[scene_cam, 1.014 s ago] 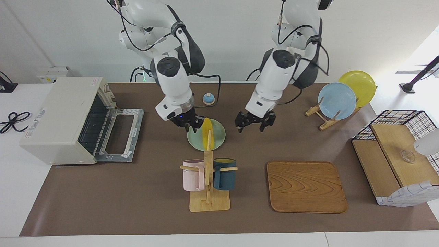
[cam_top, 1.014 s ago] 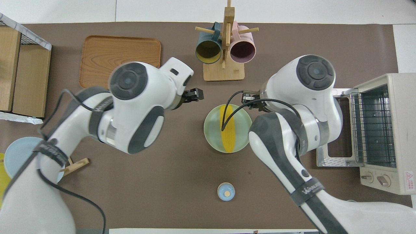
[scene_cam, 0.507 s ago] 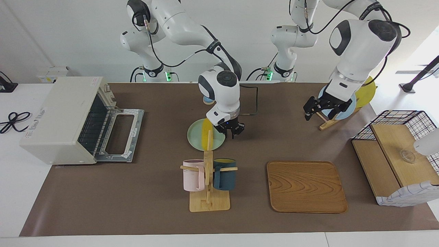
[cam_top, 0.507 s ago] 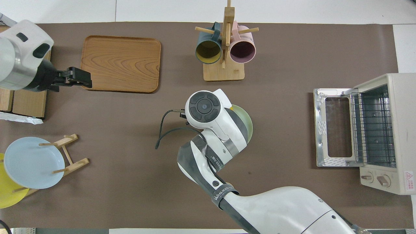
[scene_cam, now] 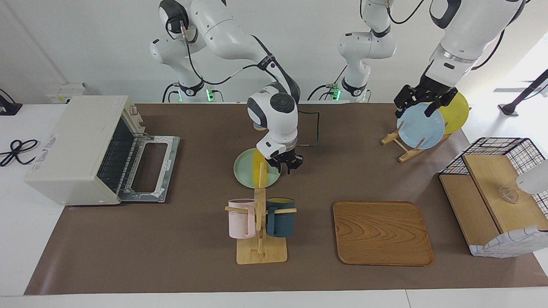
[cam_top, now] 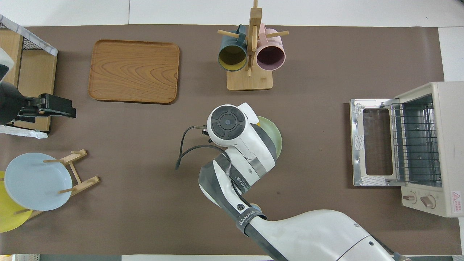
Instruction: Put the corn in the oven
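My right gripper is going to grab the green plate by its rim next. It will carry the corn into the oven (cam_top: 419,141) that way.
The yellow corn (scene_cam: 257,164) lies on a pale green plate (scene_cam: 244,170) at the table's middle; the mug rack's post hides part of it. In the overhead view my right arm covers all but the plate's rim (cam_top: 274,132). My right gripper (scene_cam: 290,165) is open and low at the plate's edge, beside the corn toward the left arm's end, holding nothing. The off-white oven (scene_cam: 75,143) stands at the right arm's end with its door (scene_cam: 150,167) dropped open and the wire rack (cam_top: 415,141) showing. My left gripper (scene_cam: 421,102) is open, raised beside the blue plate.
A mug rack (scene_cam: 260,226) with a pink and a dark mug stands farther from the robots than the green plate. A wooden tray (scene_cam: 382,233), a plate rack with a blue plate (scene_cam: 420,126) and a yellow plate (scene_cam: 454,107), and a wire-and-wood basket box (scene_cam: 496,196) are toward the left arm's end.
My left arm swung from the table's middle up toward the basket box and kept rising. My right gripper crossed from the corn's oven side to its other side, then stayed.
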